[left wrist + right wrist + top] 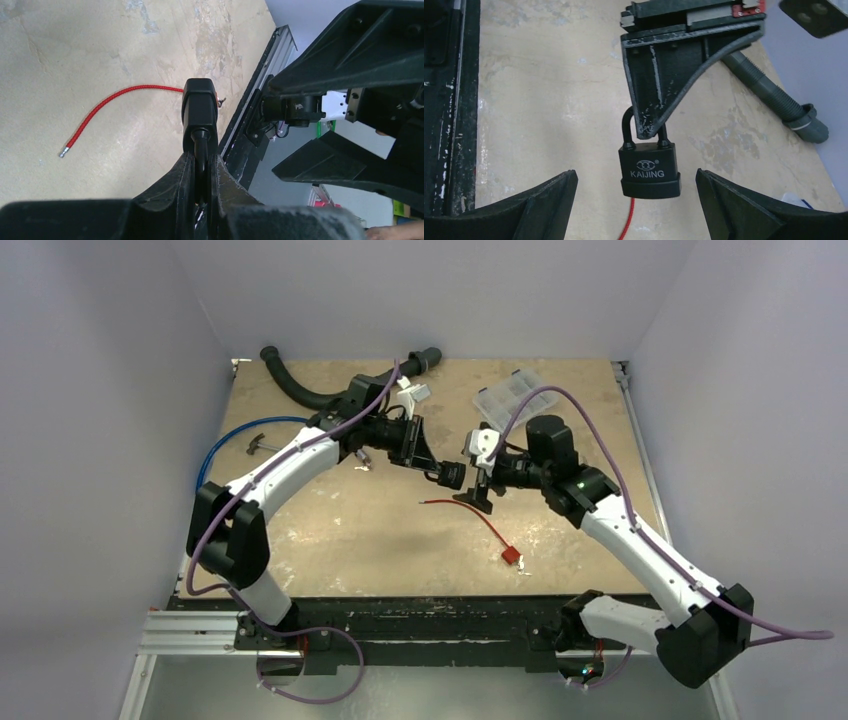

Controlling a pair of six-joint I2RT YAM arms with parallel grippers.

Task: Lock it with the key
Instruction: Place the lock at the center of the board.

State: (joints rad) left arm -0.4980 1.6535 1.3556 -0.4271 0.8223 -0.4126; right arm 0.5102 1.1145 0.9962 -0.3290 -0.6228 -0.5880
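The padlock's body (452, 475) (650, 171) is still a gap beyond my right gripper's fingers, so my right gripper would miss it if I closed now. I need to first move toward it.
A black padlock (650, 172) marked KAIJING hangs above the table by its shackle (201, 150). My left gripper (201, 161) is shut on that shackle, and one of its fingers (659, 90) reaches down from above in the right wrist view. My right gripper (634, 173) stands wide open facing the padlock's body, a finger off to each side, touching nothing. In the top view the padlock (452, 476) hangs between the left gripper (438, 472) and the right gripper (478, 478). A thin red cable (485, 520) lies below, ending in a small red body (511, 557). A tiny silvery speck beside it looks like the key (525, 567).
A black hose (300, 390) curves along the back left, and its grey end (784, 105) shows in the right wrist view. A clear plastic box (510, 395) sits at the back right. A blue cable (230, 440) and a small metal tool (262, 443) lie at the left edge.
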